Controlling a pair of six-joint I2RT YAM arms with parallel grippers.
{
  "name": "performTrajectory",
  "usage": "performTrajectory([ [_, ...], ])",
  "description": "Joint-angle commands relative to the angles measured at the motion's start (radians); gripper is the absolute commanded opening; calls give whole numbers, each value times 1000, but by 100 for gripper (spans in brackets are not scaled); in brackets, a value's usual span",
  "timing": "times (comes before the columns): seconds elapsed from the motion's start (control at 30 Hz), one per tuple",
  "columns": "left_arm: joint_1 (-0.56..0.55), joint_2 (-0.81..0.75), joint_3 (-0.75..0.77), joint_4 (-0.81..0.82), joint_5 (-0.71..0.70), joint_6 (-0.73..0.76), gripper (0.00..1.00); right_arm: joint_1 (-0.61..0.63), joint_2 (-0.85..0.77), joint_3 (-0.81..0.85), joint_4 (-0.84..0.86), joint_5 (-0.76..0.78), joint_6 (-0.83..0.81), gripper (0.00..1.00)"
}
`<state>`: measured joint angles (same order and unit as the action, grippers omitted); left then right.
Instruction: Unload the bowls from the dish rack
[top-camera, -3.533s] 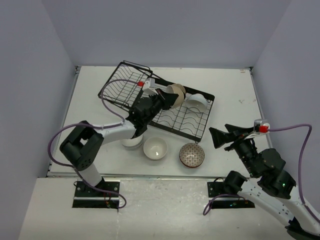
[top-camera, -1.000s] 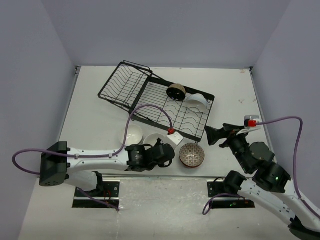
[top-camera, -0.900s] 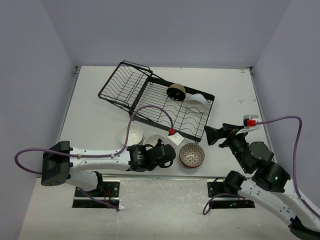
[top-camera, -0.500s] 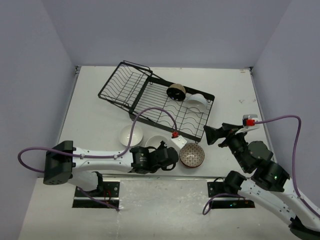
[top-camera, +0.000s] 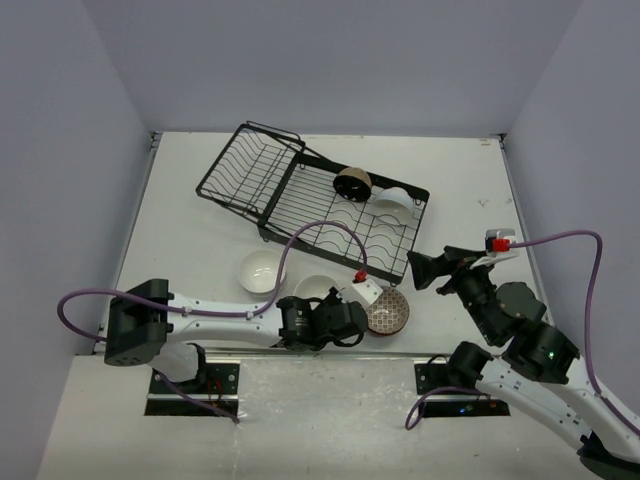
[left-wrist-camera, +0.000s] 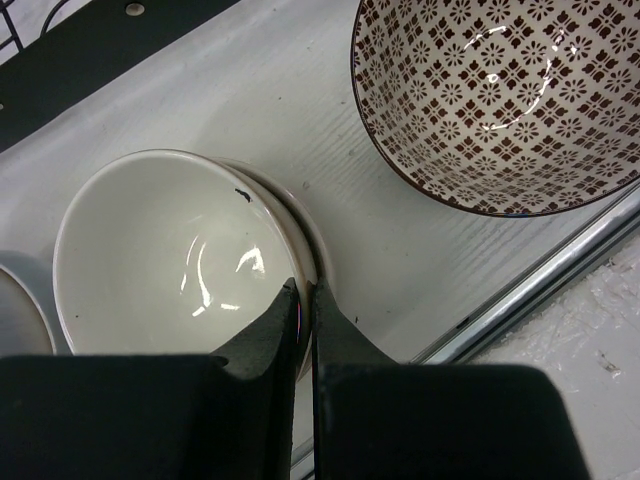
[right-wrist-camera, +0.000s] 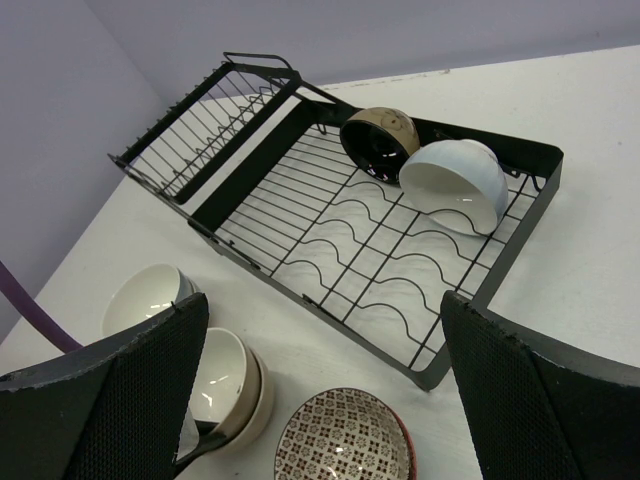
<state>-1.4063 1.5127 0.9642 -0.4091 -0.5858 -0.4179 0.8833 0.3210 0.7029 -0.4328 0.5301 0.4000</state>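
Note:
The robot's left gripper should release the white bowl now, because the bowl sits nested in the beige bowl.
The black wire dish rack (top-camera: 300, 195) lies at mid-table and holds two bowls, a brown one with a black inside (top-camera: 352, 182) and a white one (top-camera: 393, 200). My left gripper (top-camera: 330, 302) is low at the table's near edge, shut on the rim of a white bowl (left-wrist-camera: 170, 250) that sits nested in a beige bowl (right-wrist-camera: 245, 400). Its fingertips (left-wrist-camera: 290, 300) pinch the rim's right side. A brown patterned bowl (top-camera: 388, 310) stands just right of it, and another white bowl (top-camera: 262, 270) to the left. My right gripper (top-camera: 432, 272) hovers open and holds nothing, right of the rack's near corner.
The rack's tilted basket section (top-camera: 248, 165) rises at its left end. A metal table edge (left-wrist-camera: 540, 290) runs close beside the held bowl. The left arm's purple cable (top-camera: 320, 235) arches over the rack's front. Walls close in the table on three sides.
My left gripper has moved down from the rack to the near edge, beside the patterned bowl, uncovering the other white bowl. The right arm has shifted slightly to the left.

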Motion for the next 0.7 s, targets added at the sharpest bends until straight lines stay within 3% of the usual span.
performTrajectory([
  [0.0,-5,-3,64,-10,-94,11,0,0,12,7,34,-10,-1,98],
  [0.53,-5,34,96,-45,-62,-1,0,0,12,6,34,-13,2,98],
  [0.67,-5,50,102,-72,-60,-7,9,0,13,7,29,-15,0,98],
])
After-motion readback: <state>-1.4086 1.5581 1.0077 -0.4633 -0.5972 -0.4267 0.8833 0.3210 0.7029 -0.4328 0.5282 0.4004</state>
